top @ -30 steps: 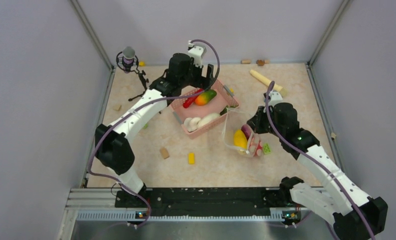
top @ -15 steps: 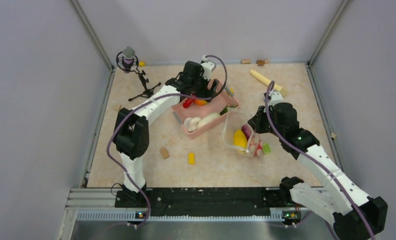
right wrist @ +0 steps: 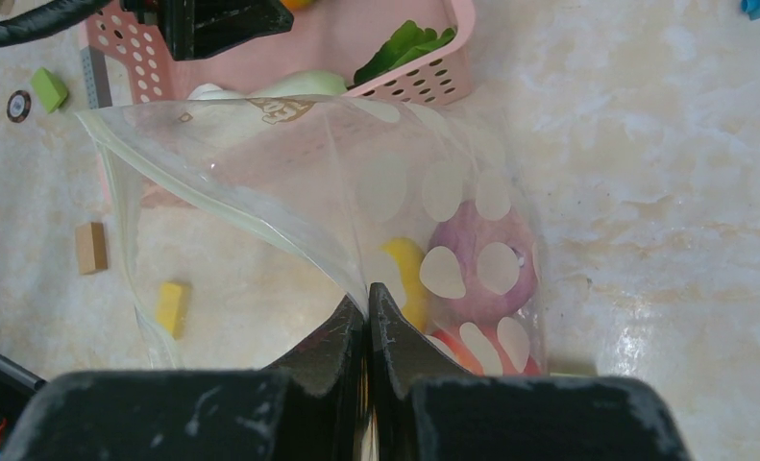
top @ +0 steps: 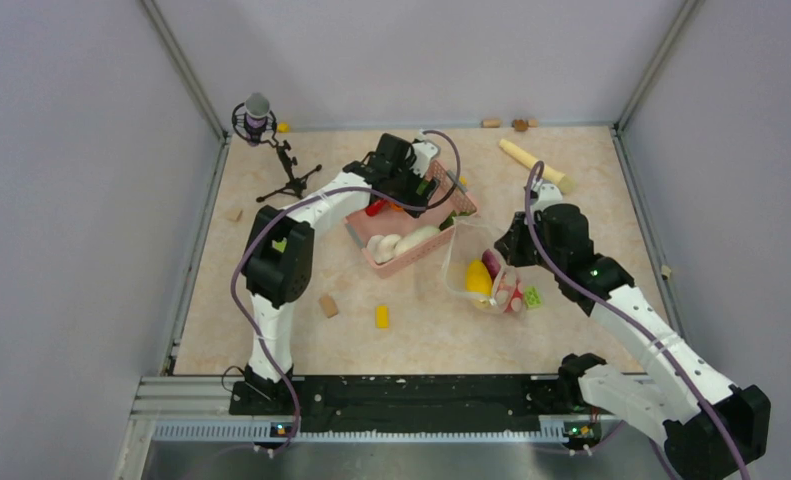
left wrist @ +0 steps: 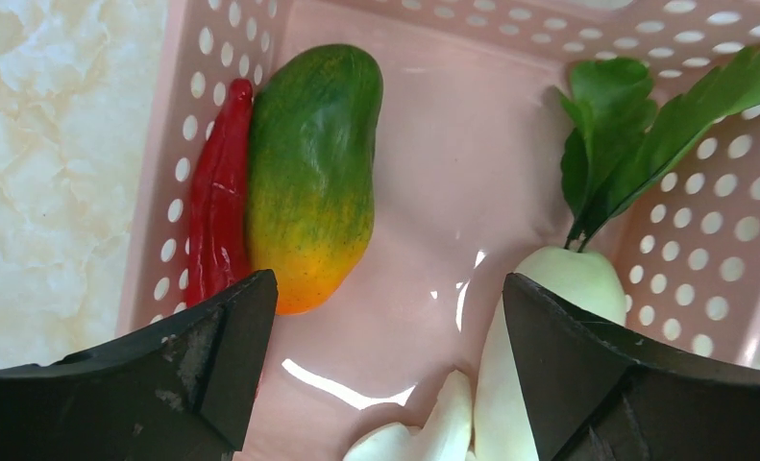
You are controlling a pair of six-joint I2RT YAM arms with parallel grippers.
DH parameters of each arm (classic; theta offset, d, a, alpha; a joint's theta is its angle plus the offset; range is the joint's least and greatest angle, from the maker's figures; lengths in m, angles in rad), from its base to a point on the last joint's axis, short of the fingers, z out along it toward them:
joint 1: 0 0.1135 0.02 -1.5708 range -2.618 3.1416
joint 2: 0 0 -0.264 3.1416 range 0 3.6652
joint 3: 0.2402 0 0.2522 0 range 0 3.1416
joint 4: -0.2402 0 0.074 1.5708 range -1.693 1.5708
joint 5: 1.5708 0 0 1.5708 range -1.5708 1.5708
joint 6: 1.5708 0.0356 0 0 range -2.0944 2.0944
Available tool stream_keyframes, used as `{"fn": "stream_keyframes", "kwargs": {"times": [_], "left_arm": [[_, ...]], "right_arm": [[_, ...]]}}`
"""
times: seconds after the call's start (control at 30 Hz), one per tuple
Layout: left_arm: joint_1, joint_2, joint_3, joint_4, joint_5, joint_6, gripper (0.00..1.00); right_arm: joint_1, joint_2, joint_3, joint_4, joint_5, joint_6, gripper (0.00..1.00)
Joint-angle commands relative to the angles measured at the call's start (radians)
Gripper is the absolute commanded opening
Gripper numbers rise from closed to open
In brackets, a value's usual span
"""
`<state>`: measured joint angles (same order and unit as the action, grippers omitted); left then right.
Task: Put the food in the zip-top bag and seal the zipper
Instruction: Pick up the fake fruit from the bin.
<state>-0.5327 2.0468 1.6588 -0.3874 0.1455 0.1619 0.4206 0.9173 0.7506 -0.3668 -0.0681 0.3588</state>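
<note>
I need to grab the orange-green mango across its sides near the orange end [right wrist: 298, 3] with my left gripper next. The mango's green end then stays free to go into the zip-top bag [right wrist: 356, 192] first.
My right gripper [right wrist: 367, 305] is shut on the edge of the clear dotted zip-top bag [right wrist: 356, 192], holding its mouth up and open toward the basket. The zipper [right wrist: 222, 206] runs as a pale strip along the raised mouth edge. Inside the bag lie a yellow mango [top: 479, 279], a purple onion [right wrist: 481, 259] and a red apple [right wrist: 472, 351]. My left gripper [left wrist: 385, 327] stands open low inside the pink basket [left wrist: 731, 192], with bare basket floor between its fingers. An orange-green mango [left wrist: 310, 173] and a red chili [left wrist: 217, 202] lie to its left. White pieces [left wrist: 549, 317] with green leaves [left wrist: 635, 125] lie to its right.
A microphone on a tripod [top: 258, 115] stands at the back left. A wooden roller [top: 536, 165] lies at the back right. Small yellow [top: 381, 316], tan [top: 328, 306] and green [top: 533, 297] blocks sit on the table near the bag. Grey walls enclose the table.
My left arm has swung right and dropped, bringing its open gripper down into the basket. My right gripper has stayed in place, shut on the bag.
</note>
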Motion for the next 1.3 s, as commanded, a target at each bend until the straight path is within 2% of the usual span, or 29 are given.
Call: {"fn": "stream_keyframes", "kwargs": {"times": [0.0,0.17,0.67,0.73,0.8,0.93,1.1,1.2,1.27], "left_arm": [[0.003,0.016,0.045,0.016,-0.016,0.042,0.92],[0.002,0.048,0.054,0.030,-0.096,0.070,0.93],[0.001,0.138,0.092,0.016,-0.169,0.094,0.93],[0.002,0.144,0.094,0.015,-0.158,0.093,0.90],[-0.002,0.147,0.099,0.013,-0.151,0.089,0.81],[-0.006,0.147,0.112,-0.001,-0.117,0.078,0.53],[-0.011,0.128,0.111,-0.006,-0.119,0.068,0.33],[-0.019,0.104,0.126,-0.008,-0.162,0.016,0.14],[-0.028,0.080,0.135,-0.010,-0.170,-0.012,0.05]], "right_arm": [[-0.003,0.005,0.020,0.006,0.019,-0.017,0.02],[-0.003,0.016,0.021,0.007,0.022,-0.018,0.02],[-0.003,0.031,0.023,0.008,0.023,-0.019,0.02],[-0.003,0.032,0.023,0.007,0.023,-0.019,0.02],[-0.002,0.033,0.023,0.007,0.025,-0.019,0.02],[-0.003,0.033,0.023,0.007,0.024,-0.019,0.02],[-0.003,0.029,0.023,0.006,0.022,-0.018,0.02],[-0.002,0.024,0.023,0.006,0.022,-0.018,0.02],[-0.002,0.024,0.023,0.007,0.023,-0.020,0.02]]}}
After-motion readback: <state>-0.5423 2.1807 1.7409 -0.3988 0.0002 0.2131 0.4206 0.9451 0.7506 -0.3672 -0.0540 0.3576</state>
